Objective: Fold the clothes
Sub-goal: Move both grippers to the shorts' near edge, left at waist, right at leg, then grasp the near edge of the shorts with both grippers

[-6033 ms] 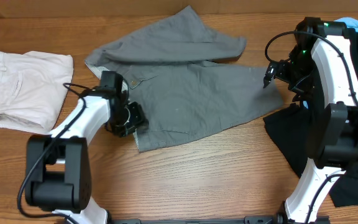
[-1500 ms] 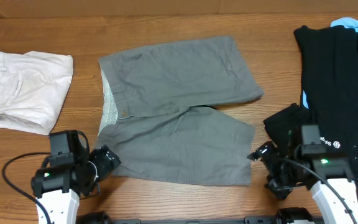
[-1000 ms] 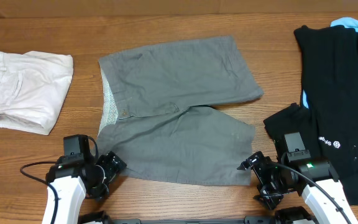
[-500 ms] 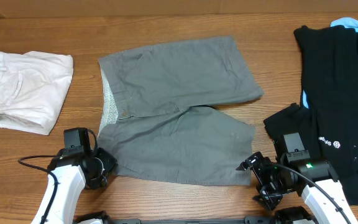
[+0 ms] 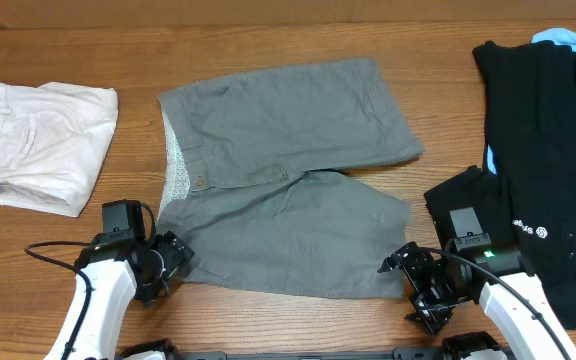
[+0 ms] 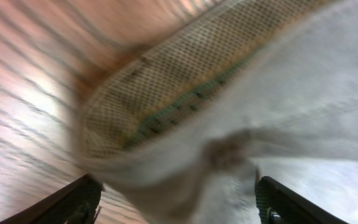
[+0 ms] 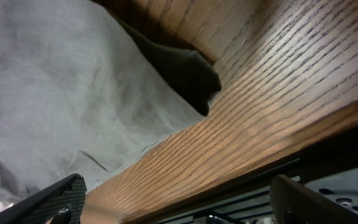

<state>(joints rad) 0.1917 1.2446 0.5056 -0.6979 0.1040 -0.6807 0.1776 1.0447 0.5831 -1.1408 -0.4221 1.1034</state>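
Observation:
The grey shorts [image 5: 278, 180] need to be folded next, near leg over the far one, so my left gripper needs to grab them at the near waistband corner.
Grey shorts [image 5: 278, 180] lie spread flat mid-table, waistband with pale speckled lining [image 5: 176, 170] to the left, legs to the right. My left gripper [image 5: 171, 262] is open at the near waistband corner; in the left wrist view the speckled lining [image 6: 185, 93] and grey cloth [image 6: 303, 93] sit between the open jaws [image 6: 176, 202]. My right gripper [image 5: 400, 272] is open at the near leg's hem corner. The right wrist view shows grey cloth [image 7: 61, 93] and bare wood between the open jaws [image 7: 179, 199].
Folded cream-white shorts [image 5: 38, 145] lie at far left. Black garments [image 5: 548, 170] are piled at right, with a light blue piece [image 5: 573, 38] at the top right. The table's front edge [image 7: 278, 143] runs just beside my right gripper.
The shorts went from rumpled and held to spread flat. Both arms moved to the near edge. In the last second, the left gripper closed in on the waistband corner and the right one edged left.

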